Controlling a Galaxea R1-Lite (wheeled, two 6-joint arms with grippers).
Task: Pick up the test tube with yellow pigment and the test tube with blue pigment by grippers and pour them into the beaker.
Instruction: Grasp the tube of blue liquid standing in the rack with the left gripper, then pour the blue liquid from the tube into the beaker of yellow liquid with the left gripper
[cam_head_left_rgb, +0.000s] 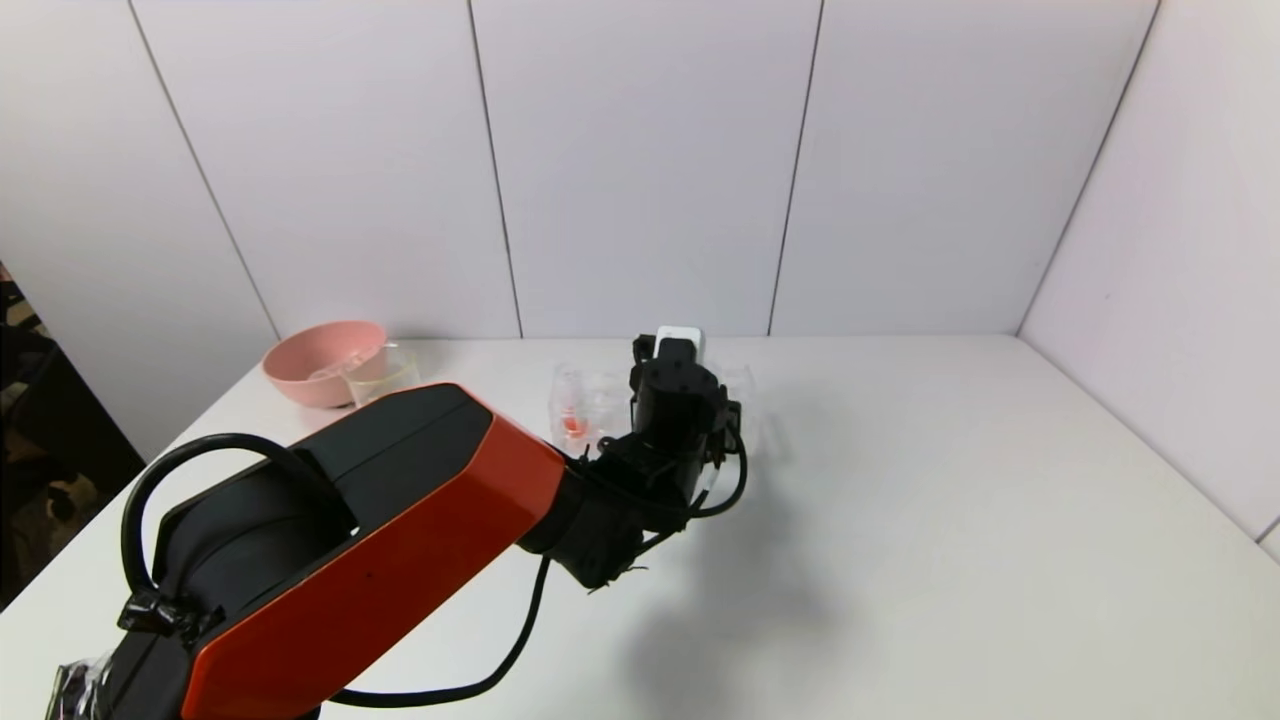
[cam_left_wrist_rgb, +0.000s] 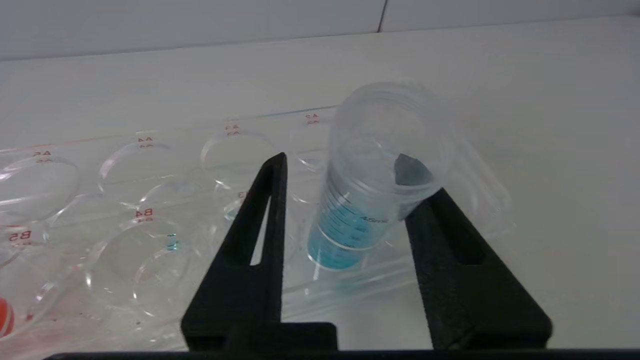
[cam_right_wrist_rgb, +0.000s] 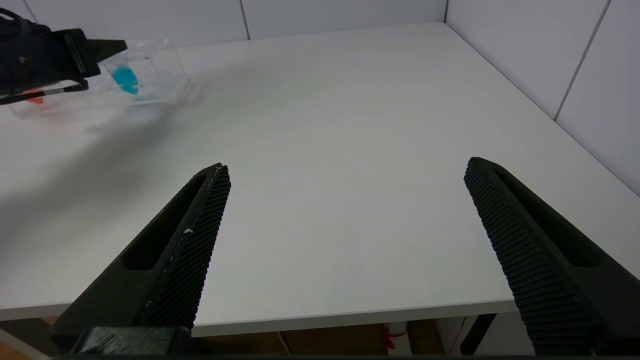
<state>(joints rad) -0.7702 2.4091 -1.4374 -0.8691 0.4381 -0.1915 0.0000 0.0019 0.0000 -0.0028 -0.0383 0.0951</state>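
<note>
The robot's left gripper will next grab the test tube with blue pigment by its upper part, below the test tube's rim (cam_left_wrist_rgb: 381, 180), because the clear rack surrounds the lower half of the test tube.
The test tube with blue pigment (cam_left_wrist_rgb: 350, 220) stands upright in the clear rack (cam_left_wrist_rgb: 150, 165), in the second hole from its right end. My left gripper (cam_left_wrist_rgb: 345, 167) is open with the tube's upper part between its jaws. One finger sits against or very near the tube; the other finger (cam_left_wrist_rgb: 270, 200) is apart from it. In the head view the left gripper (cam_head_left_rgb: 678, 385) hangs over the rack (cam_head_left_rgb: 590, 400) at the table's back middle. The beaker (cam_head_left_rgb: 383, 377) stands beside the pink bowl, faintly yellow at its bottom. The test tube with yellow pigment is not in view. My right gripper (cam_right_wrist_rgb: 346, 165) is open and empty over the table's front edge.
A pink bowl (cam_head_left_rgb: 325, 360) sits at the back left with something clear in it. A red-liquid tube (cam_head_left_rgb: 572, 425) stands in the rack's left part. The rack (cam_right_wrist_rgb: 150, 75) has several vacant holes. White walls close the back and right.
</note>
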